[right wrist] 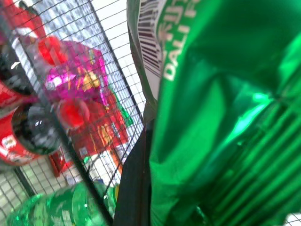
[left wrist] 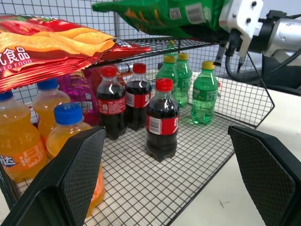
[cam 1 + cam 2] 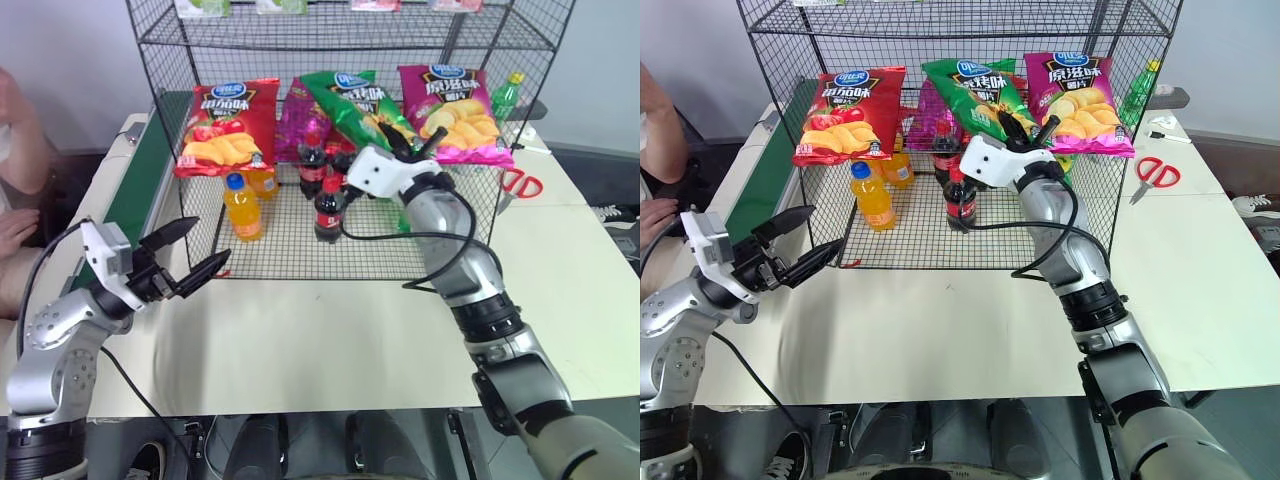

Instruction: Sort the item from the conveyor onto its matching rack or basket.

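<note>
The robot's right gripper needs to open now: the green chip bag (image 3: pixel 350 100) leans in the rack (image 3: pixel 290 248) between the red bag and the magenta bag, so the green bag would rest there.
The green chip bag (image 3: pixel 350 100) hangs tilted at the front of the black wire rack (image 3: pixel 290 248), between a red chip bag (image 3: pixel 225 125) and a magenta chip bag (image 3: pixel 450 110) on the middle shelf. My right gripper (image 3: pixel 412 142) is shut on the green bag's lower end, and the bag (image 1: pixel 225 117) looms close in the right wrist view. My left gripper (image 3: pixel 190 252) stands open and holds nothing, low at the rack's front left corner. The dark green conveyor (image 3: pixel 135 190) runs along the table's left side.
Orange drink bottles (image 3: pixel 243 208), cola bottles (image 3: pixel 328 210) and green bottles (image 2: pixel 204 92) stand on the rack's floor below the bags. Red scissors (image 3: pixel 520 183) lie on the table to the right. A person's hand (image 3: pixel 15 232) rests at the far left by the conveyor.
</note>
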You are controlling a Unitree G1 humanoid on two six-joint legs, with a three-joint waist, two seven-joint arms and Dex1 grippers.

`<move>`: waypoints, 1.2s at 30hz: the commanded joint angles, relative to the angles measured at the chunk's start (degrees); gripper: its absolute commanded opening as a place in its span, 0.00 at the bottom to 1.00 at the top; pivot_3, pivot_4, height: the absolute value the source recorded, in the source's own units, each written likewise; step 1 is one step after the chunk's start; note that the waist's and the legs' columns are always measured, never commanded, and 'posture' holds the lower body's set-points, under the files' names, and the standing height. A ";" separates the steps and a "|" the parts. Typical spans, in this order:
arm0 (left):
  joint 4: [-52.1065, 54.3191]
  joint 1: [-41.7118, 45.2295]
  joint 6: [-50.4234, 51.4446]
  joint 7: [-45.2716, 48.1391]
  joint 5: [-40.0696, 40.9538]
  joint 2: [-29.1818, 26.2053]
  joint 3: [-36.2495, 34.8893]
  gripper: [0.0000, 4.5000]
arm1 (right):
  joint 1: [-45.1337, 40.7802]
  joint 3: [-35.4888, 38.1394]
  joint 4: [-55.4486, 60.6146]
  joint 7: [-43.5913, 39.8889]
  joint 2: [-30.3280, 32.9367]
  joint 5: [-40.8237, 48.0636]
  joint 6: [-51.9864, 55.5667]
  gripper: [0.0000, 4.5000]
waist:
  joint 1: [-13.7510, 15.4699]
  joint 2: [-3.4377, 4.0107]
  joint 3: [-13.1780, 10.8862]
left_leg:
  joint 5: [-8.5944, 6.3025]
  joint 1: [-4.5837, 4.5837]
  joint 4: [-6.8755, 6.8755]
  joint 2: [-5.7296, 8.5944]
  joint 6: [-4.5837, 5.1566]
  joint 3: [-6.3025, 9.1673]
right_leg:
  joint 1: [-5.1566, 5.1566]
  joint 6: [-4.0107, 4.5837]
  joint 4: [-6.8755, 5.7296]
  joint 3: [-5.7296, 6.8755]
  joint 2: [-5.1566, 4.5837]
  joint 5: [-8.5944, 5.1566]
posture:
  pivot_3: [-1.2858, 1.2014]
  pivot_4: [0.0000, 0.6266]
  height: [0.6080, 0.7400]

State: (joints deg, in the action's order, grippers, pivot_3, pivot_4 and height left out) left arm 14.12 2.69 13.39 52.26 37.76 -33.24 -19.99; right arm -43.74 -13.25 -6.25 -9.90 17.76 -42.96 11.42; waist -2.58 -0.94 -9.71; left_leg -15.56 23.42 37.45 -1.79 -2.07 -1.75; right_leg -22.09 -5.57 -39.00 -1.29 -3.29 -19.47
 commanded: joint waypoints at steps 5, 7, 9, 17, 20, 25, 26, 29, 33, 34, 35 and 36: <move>1.72 0.46 -1.31 -0.42 -0.41 0.11 0.93 1.00 | -3.45 0.40 -1.78 0.91 -2.09 3.07 0.77 0.38 | -0.12 0.00 0.00 | 0.00 0.01 0.02 0.01 0.00 -0.01 | -0.04 0.00 -0.06 -0.02 0.00 0.00 | 0.52 0.24 0.99; 1.82 0.46 -1.36 -0.61 -0.53 0.28 1.31 1.00 | -3.85 0.23 -2.34 1.24 -2.36 3.50 0.67 0.60 | -0.19 -0.01 0.01 | 0.01 0.00 0.01 -0.01 -0.01 -0.02 | -0.09 0.00 -0.10 -0.03 0.05 0.00 | 0.52 0.24 0.99; 1.83 0.21 -1.49 -0.68 -0.80 0.43 1.58 1.00 | -4.31 0.60 -1.90 2.07 -3.27 5.27 -0.55 0.83 | -0.26 -0.02 0.01 | 0.01 0.00 0.01 -0.02 -0.01 -0.03 | -0.10 0.00 -0.12 -0.04 0.05 0.00 | 0.52 0.24 0.99; 1.85 -0.33 -1.85 -0.68 -1.60 0.53 2.05 1.00 | -0.82 2.24 9.14 -9.29 -7.90 24.37 -5.91 0.98 | -0.86 -0.02 0.02 | 0.02 0.05 -0.01 -0.04 -0.03 -0.02 | -0.15 0.00 -0.15 -0.07 0.05 0.00 | 0.52 0.24 0.99; 1.85 -0.16 -1.99 -0.92 -1.76 0.66 2.39 1.00 | 0.25 2.25 11.60 -12.10 -6.96 26.91 -4.49 0.98 | -0.68 -0.02 0.02 | 0.01 0.06 0.04 -0.02 -0.01 -0.02 | -0.11 0.00 -0.15 -0.04 0.02 0.00 | 0.52 0.24 0.99; 2.32 -0.99 -1.76 -0.80 -1.79 0.08 2.14 1.00 | 3.70 4.86 17.38 -17.91 -4.69 35.15 -1.48 0.98 | -0.09 -0.03 0.03 | 0.01 0.06 0.06 -0.02 0.00 0.00 | -0.10 0.00 -0.16 -0.03 0.01 0.00 | 0.52 0.24 0.99; 2.39 -1.15 -1.27 -1.02 -1.38 -0.04 1.82 1.00 | 4.12 6.42 18.88 -18.48 -4.72 37.83 -0.97 0.98 | -0.05 -0.03 0.02 | 0.00 0.06 0.07 -0.02 0.00 0.00 | -0.10 0.00 -0.16 -0.03 0.01 0.00 | 0.52 0.24 0.99; 2.97 -1.83 1.87 -2.85 -0.64 -1.14 0.99 1.00 | 5.42 13.20 25.37 -21.39 -6.68 52.83 5.00 0.98 | -0.02 -0.03 0.02 | 0.00 0.06 0.05 -0.03 0.00 0.00 | -0.12 0.00 -0.16 -0.04 0.02 0.00 | 0.52 0.24 0.99; 4.31 -2.65 5.93 -5.47 2.92 -2.71 -3.29 1.00 | 12.39 23.75 32.46 -27.58 -1.99 75.71 20.45 0.98 | 0.15 -0.07 0.05 | 0.00 0.06 0.02 -0.06 0.01 0.05 | -0.05 0.00 -0.13 0.01 0.00 0.00 | 0.52 0.24 0.99; 4.35 -3.24 6.96 -5.78 3.43 -3.46 -4.52 1.00 | 15.85 25.27 33.20 -31.03 1.71 78.52 22.84 0.98 | 0.44 -0.15 0.09 | -0.01 0.06 0.01 -0.05 0.03 0.06 | -0.02 0.00 -0.09 0.02 -0.02 0.00 | 0.52 0.24 0.99; 4.20 -3.85 7.97 -5.69 4.01 -4.31 -5.64 1.00 | 19.28 26.18 33.64 -34.65 5.53 79.63 23.18 0.98 | 0.67 -0.20 0.12 | -0.04 0.05 0.02 -0.04 0.08 0.13 | 0.12 0.00 0.00 0.13 -0.06 0.00 | 0.52 0.24 0.99; 3.87 -4.59 8.58 -5.13 4.58 -5.09 -6.72 1.00 | 22.46 26.82 33.89 -37.79 9.15 80.59 23.35 0.98 | 0.70 -0.17 0.11 | -0.08 0.02 0.02 -0.03 0.14 0.18 | 0.26 0.01 0.15 0.21 -0.09 0.00 | 0.52 0.24 0.99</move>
State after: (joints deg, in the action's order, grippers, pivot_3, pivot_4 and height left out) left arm 16.81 -1.79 21.04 47.05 40.42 -37.30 -23.93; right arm -22.83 10.96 25.41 -42.73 24.41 33.93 33.70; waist -1.87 -1.11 -9.60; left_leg -15.67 23.39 37.46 -1.81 -1.87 -1.58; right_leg -21.73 -5.57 -38.64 -1.06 -3.40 -19.47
